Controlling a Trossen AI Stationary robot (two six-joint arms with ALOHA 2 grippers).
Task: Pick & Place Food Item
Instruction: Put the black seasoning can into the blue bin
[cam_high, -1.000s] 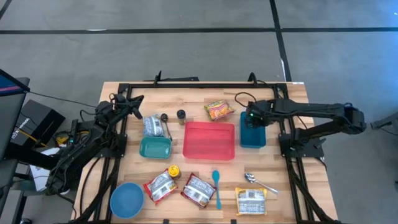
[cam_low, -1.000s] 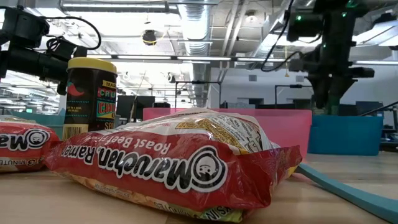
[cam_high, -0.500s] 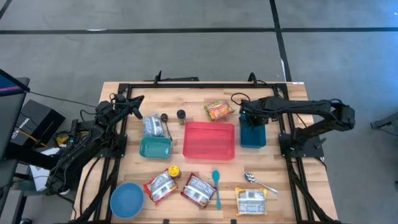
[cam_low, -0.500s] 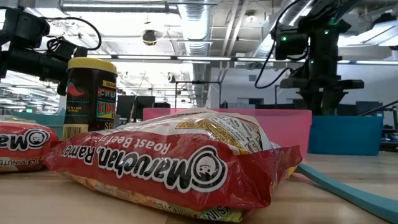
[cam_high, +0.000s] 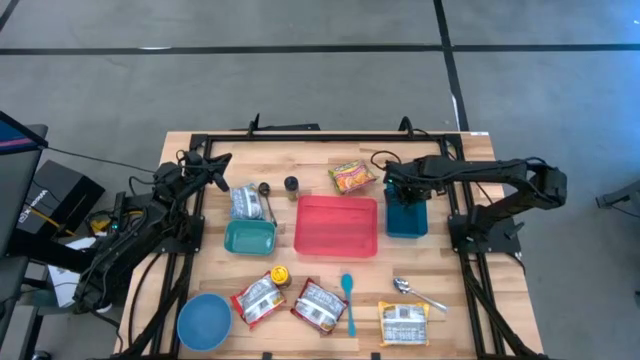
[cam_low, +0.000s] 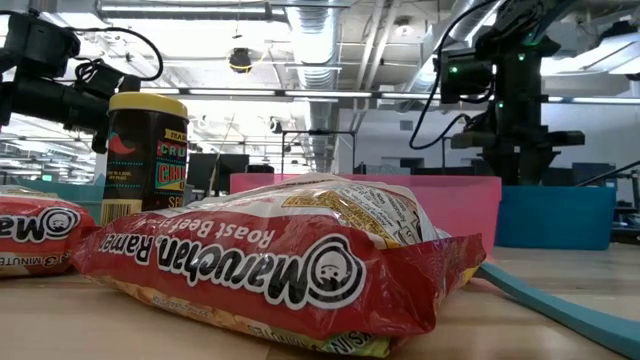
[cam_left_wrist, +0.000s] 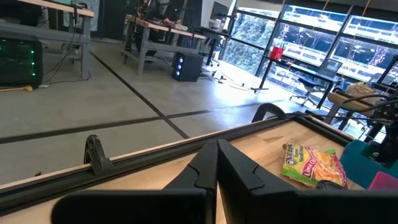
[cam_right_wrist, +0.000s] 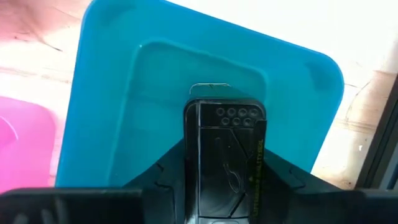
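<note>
I should let go of the shaker bottle with my right gripper now. The shaker bottle's end with the cap is over the blue bin's bottom, inside the blue bin's rim.
My right gripper (cam_high: 404, 190) points down over a blue bin (cam_high: 407, 218) at the table's right. It is shut on a black, boxy seasoning can (cam_right_wrist: 225, 162) with dots at one end (cam_right_wrist: 231, 113). The low view shows this gripper (cam_low: 520, 165) reaching down behind the bin's rim (cam_low: 556, 212), which hides the can. A pink tray (cam_high: 336, 226) sits left of the bin, and a yellow-red snack packet (cam_high: 352, 177) lies beyond the tray. My left gripper (cam_high: 217, 163) waits shut at the far left, level above the table; its fingers (cam_left_wrist: 216, 168) lie together. My right gripper pinches the seasoning can by its two long sides (cam_right_wrist: 189, 168) between the two fingers (cam_right_wrist: 163, 177). The fingers come from above and lie along the can. The capped end points down into the blue bin (cam_right_wrist: 118, 124); whether it touches the floor I cannot tell.
At the left stand a teal container (cam_high: 249, 237), a silver packet (cam_high: 246, 202) and a small dark shaker (cam_high: 291, 185). Near the front lie ramen packets (cam_high: 258, 298) (cam_low: 270, 260), a yellow-lidded jar (cam_high: 280, 274), a blue bowl (cam_high: 204, 321), a teal spoon (cam_high: 348, 300), a metal spoon (cam_high: 415, 292) and another packet (cam_high: 403, 322).
My right gripper has sunk toward the blue bin with the can still in it, shifting slightly toward the table's left, and has tipped more steeply downward. Most of the move came early in the second.
</note>
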